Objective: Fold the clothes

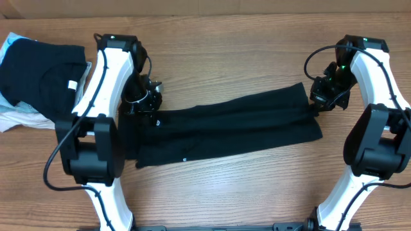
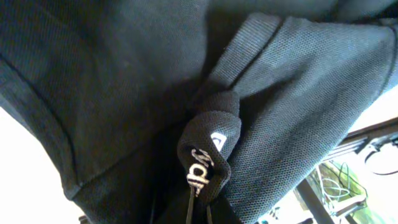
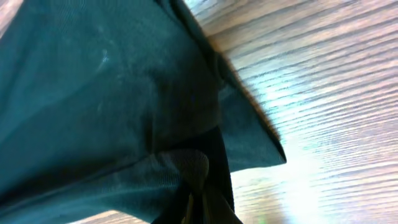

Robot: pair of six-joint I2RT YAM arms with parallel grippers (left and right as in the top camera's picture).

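My right gripper should open now. The garment's end is already low over the garment's other layer, so the garment's end would land in place.
A long black garment (image 1: 225,125), folded lengthwise, stretches across the table between my two arms. My left gripper (image 1: 149,106) is shut on its left end; the left wrist view shows bunched black mesh fabric (image 2: 208,149) with a white logo pinched at the jaws (image 2: 198,199). My right gripper (image 1: 319,99) is shut on the right end; the right wrist view shows the dark cloth (image 3: 124,106) gathered at the jaws (image 3: 196,199) over the garment's other layer, with a corner of that layer lying on the wood. The fingertips show at the bottom edge, pinching the cloth, in the right wrist view.
A pile of dark clothes (image 1: 35,74) with a white tag lies at the back left on light cloth (image 1: 19,115). The wooden table (image 1: 257,186) runs all around the garment.
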